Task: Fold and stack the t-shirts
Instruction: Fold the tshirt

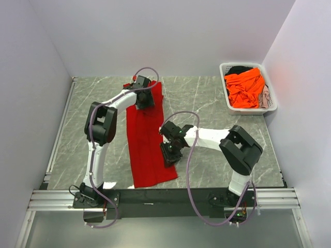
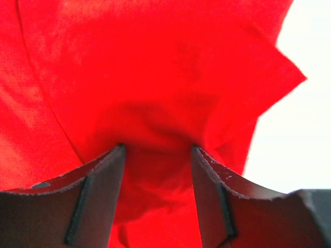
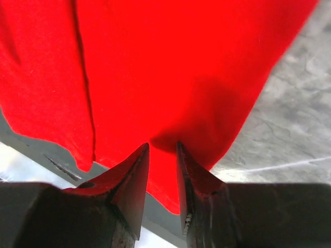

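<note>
The red t-shirt should next be picked up by its side edge near the hem [image 3: 165,153] with my right gripper, so that end of the t-shirt can be folded over the strip.
A bright red t-shirt [image 1: 147,150] lies as a long strip down the grey marble table [image 1: 217,98], from the back to the front edge. My left gripper [image 1: 143,97] is over its far end. In the left wrist view the jaws stand apart [image 2: 158,147], tips pressed into the red cloth [image 2: 155,62], which bunches up between them. My right gripper [image 1: 169,153] is at the shirt's right edge, lower down. Its jaws [image 3: 163,144] stand a narrow gap apart, tips on the red cloth [image 3: 170,62]. An orange t-shirt [image 1: 245,88] lies with dark and pale ones in the basket.
A white slotted basket [image 1: 272,106] stands at the back right corner against the wall. Walls close in the table on the left, back and right. Bare marble [image 3: 289,129] shows right of the shirt, and the table's near edge runs just past its hem.
</note>
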